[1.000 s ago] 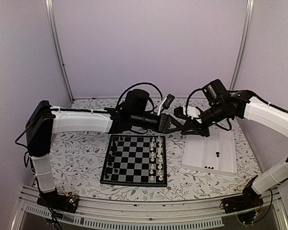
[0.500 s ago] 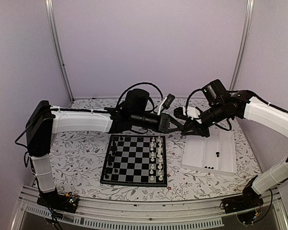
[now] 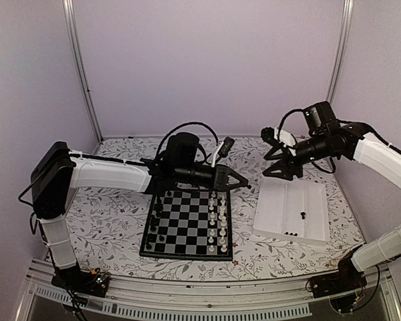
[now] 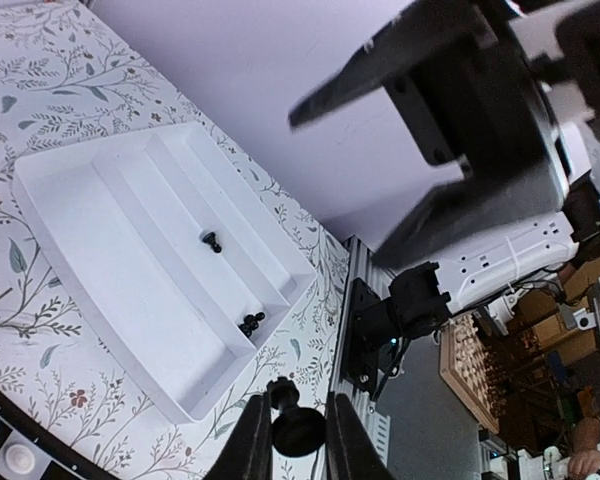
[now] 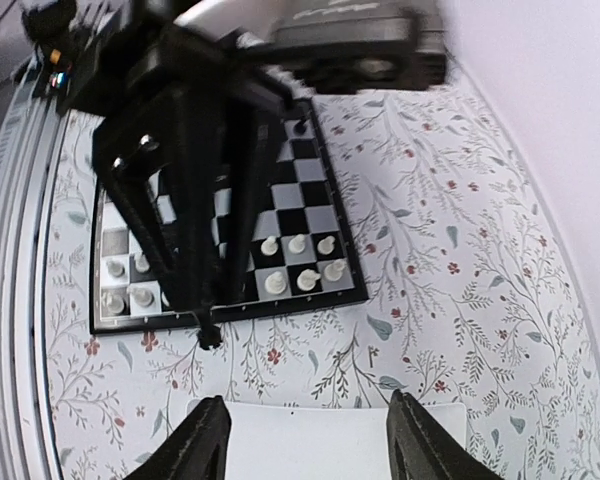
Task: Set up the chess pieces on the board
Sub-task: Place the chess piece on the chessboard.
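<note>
I need to grab the small black chess piece by its exposed head end [image 3: 248, 186] with my right gripper next. Its base then stays free to stand on the board [image 3: 187, 255].
My left gripper [image 3: 240, 184] is shut on a small black chess piece [image 4: 300, 432], held above the mat between the board's far right corner and the tray. The piece also shows in the right wrist view [image 5: 209, 336]. The board [image 3: 187, 255] has black pieces [image 3: 157, 215] along its left columns and white pieces [image 3: 218, 221] along its right columns. My right gripper [image 3: 271, 164] is open and empty, raised above the far end of the white tray [image 3: 281, 207]. A few loose black pieces [image 3: 302, 215] lie in the tray, also seen in the left wrist view [image 4: 212, 240].
The table carries a floral mat [image 3: 113, 214]. An aluminium rail [image 3: 187, 287] runs along the near edge. Purple walls and metal posts [image 3: 80, 67] enclose the space. My left arm stretches across above the board's far edge.
The two grippers were close together over the mat; my right gripper has drawn back up and to the right, open. My left gripper stays shut on the black piece and has shifted slightly left.
</note>
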Motion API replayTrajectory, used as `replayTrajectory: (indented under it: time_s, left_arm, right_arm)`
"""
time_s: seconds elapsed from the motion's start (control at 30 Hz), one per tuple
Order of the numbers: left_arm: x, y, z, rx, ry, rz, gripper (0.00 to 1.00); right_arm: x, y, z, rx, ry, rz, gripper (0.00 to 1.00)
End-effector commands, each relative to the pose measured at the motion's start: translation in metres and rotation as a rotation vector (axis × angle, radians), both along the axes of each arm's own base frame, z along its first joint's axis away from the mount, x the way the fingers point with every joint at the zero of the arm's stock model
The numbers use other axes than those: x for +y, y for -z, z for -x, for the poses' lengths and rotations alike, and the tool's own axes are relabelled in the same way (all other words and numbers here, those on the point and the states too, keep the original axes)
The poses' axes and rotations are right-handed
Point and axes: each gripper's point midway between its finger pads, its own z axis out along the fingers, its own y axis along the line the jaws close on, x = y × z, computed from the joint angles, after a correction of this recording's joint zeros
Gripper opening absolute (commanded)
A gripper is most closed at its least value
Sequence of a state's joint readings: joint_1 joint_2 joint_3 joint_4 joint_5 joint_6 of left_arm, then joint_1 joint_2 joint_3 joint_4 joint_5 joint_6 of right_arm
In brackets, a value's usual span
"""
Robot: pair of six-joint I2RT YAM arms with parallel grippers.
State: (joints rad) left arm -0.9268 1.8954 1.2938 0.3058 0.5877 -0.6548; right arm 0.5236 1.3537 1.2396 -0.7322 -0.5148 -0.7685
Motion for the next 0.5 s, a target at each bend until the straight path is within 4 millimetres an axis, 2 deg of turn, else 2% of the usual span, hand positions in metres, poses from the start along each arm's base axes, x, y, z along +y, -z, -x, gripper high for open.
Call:
replayTrajectory:
  time_s: [0.0, 0.1, 0.23, 0.47]
  left_arm:
    - [0.015, -0.056, -0.011, -0.111, -0.051, 0.189, 0.14]
    - [0.021, -0.07, -0.013, -0.148, -0.07, 0.28, 0.13]
    - [0.021, -0.08, -0.016, -0.177, -0.083, 0.35, 0.13]
    - [0.014, -0.086, -0.023, -0.186, -0.084, 0.406, 0.12]
  right_arm:
    - [-0.019, -0.067, -0.017, 0.027, 0.06, -0.303, 0.6]
    - [-0.016, -0.074, -0.013, 0.252, 0.028, -0.457, 0.59]
    - [-0.007, -0.057, -0.013, 0.546, -0.03, -0.568, 0.59]
    - [-0.001, -0.044, -0.004, 0.796, -0.108, -0.657, 0.59]
